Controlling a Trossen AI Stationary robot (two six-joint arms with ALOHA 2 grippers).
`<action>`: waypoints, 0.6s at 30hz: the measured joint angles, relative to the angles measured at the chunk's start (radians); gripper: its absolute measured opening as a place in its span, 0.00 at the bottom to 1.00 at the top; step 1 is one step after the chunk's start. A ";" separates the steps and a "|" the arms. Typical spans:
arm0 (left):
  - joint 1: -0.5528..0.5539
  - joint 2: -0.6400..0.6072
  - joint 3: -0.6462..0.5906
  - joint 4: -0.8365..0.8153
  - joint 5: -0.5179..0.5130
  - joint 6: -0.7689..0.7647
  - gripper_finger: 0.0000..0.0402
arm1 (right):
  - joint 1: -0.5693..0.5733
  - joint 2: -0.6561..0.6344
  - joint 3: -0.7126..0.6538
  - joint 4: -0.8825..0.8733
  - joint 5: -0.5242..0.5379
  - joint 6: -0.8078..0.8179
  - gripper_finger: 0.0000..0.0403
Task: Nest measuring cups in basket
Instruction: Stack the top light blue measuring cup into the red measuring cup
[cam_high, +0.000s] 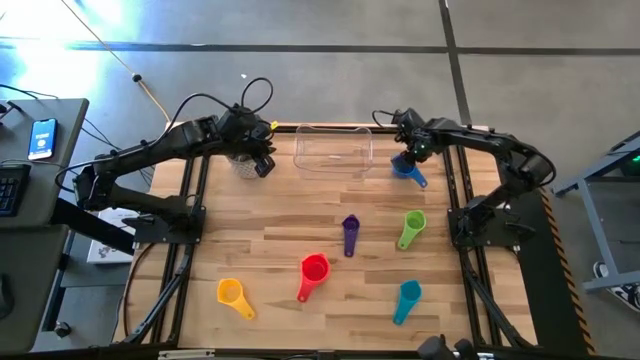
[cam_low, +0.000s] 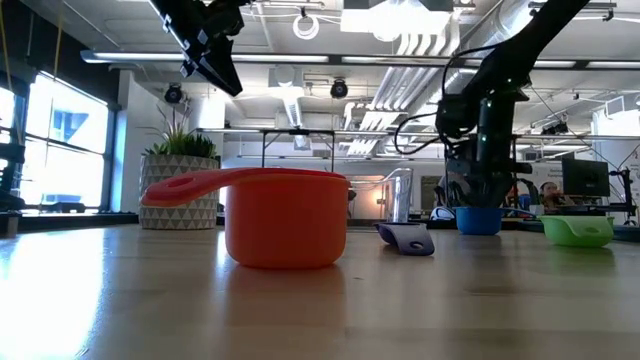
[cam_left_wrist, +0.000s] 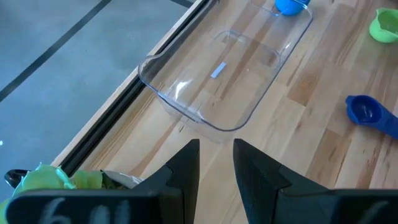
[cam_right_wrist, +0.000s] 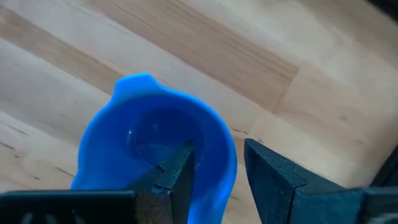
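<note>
I need to reach the blue cup with my right gripper and grab its rim (cam_right_wrist: 229, 155), so that the blue cup's bowl (cam_right_wrist: 163, 140) stays free to nest with the other cups.
My right gripper (cam_high: 405, 160) is low over the blue measuring cup (cam_high: 408, 170), which stands on the table just right of the clear basket (cam_high: 333, 148). In the right wrist view its open fingers stand on either side of the cup's wall (cam_right_wrist: 225, 163), one inside the bowl and one outside. My left gripper (cam_high: 262, 150) hovers high at the basket's left end, slightly open and holding nothing. Purple (cam_high: 349, 232), green (cam_high: 412, 226), red (cam_high: 313, 272), yellow (cam_high: 232, 293) and teal (cam_high: 408, 298) cups lie apart on the table nearer the front. My right gripper comes at the blue cup from above, pointing down, with the bowl's wall (cam_right_wrist: 225, 163) between its fingers. A strip of bare table shows between the outer finger (cam_right_wrist: 273, 180) and the wall. Whether the inner finger (cam_right_wrist: 180, 174) touches the bowl I cannot tell. The cup sits upright on the table (cam_low: 478, 220).
A green plant in a white patterned pot (cam_high: 245, 160) stands under my left gripper, beside the basket's left end. The basket (cam_left_wrist: 217, 81) sits close to the table's far edge and holds nothing. Open wood lies between the basket and the scattered cups.
</note>
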 joint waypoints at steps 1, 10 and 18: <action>0.000 0.000 0.000 0.000 0.000 0.000 0.22 | 0.000 0.007 0.000 0.000 -0.003 0.005 0.31; 0.000 0.000 0.000 -0.001 0.000 0.000 0.22 | 0.000 0.014 0.000 0.001 -0.027 0.100 0.04; 0.000 0.000 0.000 -0.016 0.000 0.000 0.22 | 0.008 -0.016 0.001 -0.033 -0.034 0.209 0.01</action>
